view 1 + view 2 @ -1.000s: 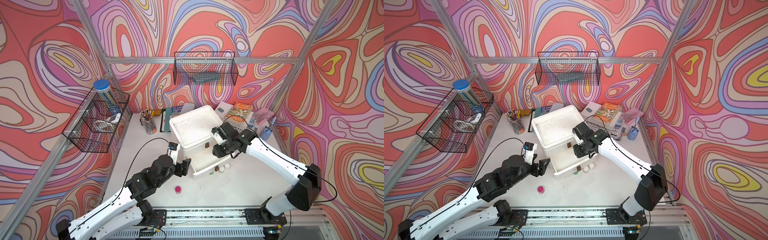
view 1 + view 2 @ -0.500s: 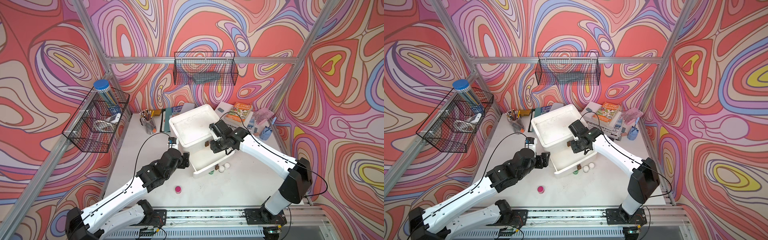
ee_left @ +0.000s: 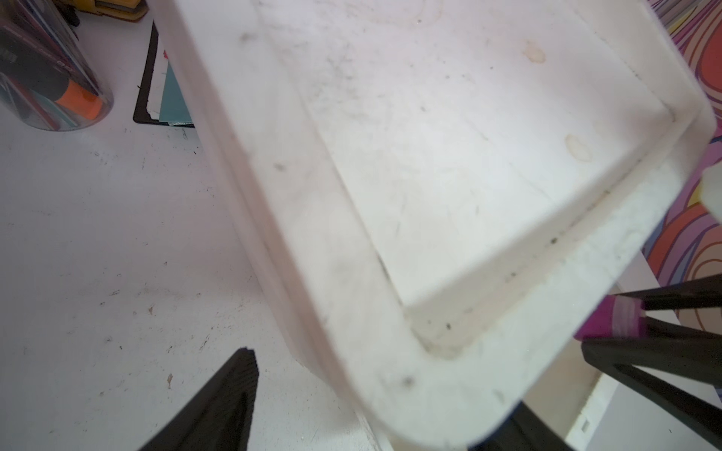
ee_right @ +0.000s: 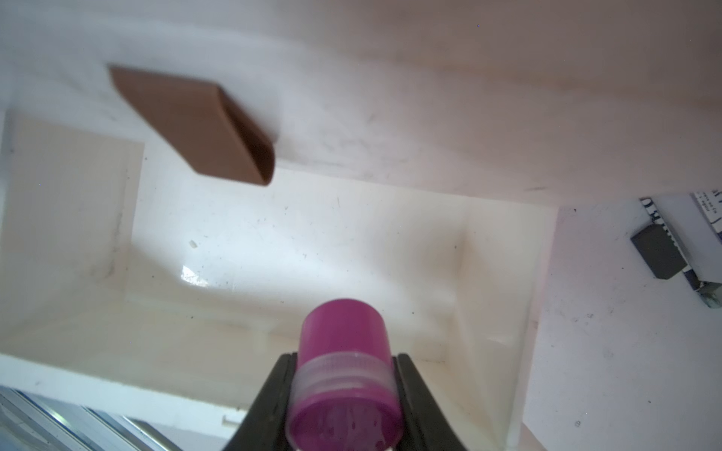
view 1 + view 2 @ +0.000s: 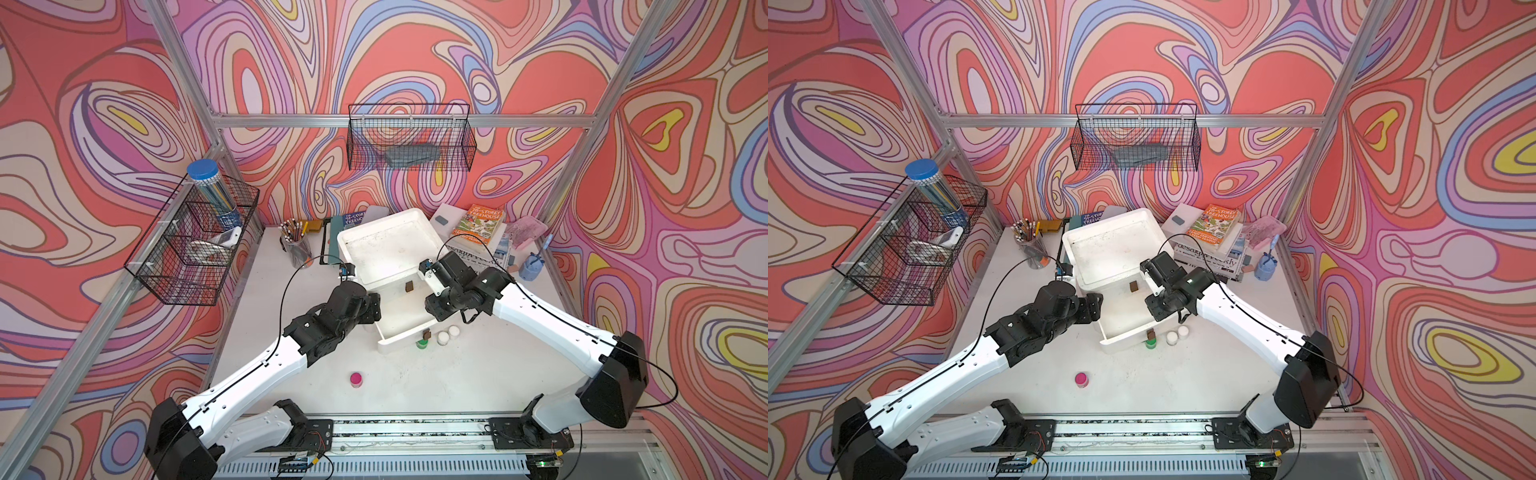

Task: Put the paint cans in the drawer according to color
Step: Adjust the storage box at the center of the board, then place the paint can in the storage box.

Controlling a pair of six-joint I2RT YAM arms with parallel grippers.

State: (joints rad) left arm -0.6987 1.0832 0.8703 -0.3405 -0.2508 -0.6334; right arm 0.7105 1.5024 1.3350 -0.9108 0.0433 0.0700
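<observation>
I need to lower the can before my right gripper lets go of it, because the magenta paint can's lower end (image 4: 344, 314) is still well above the drawer's bottom.
My right gripper (image 4: 345, 377) is shut on a magenta paint can (image 4: 345, 363), held above the open lower drawer (image 5: 401, 341) of the white drawer unit (image 5: 386, 249). In the left wrist view that can (image 3: 609, 321) shows between the right fingers. A second magenta can (image 5: 356, 379) stands alone on the table. A green can (image 5: 422, 344) and two white cans (image 5: 443, 337) stand by the drawer's front. My left gripper (image 3: 367, 421) is open at the unit's left front corner, one finger (image 3: 218, 402) on each side of it.
Brown handles mark the upper drawer (image 5: 409, 286) and the lower one (image 5: 426, 333). A pencil cup (image 5: 296, 245), stacked books (image 5: 478, 224) and a blue holder (image 5: 532, 268) ring the unit. Wire baskets (image 5: 195, 245) hang on the walls, one holding a blue-lidded tube (image 5: 208, 187).
My left gripper has moved up along the unit's left side to its corner, its jaws narrowing a little. The right gripper with the magenta can has barely shifted over the drawer.
</observation>
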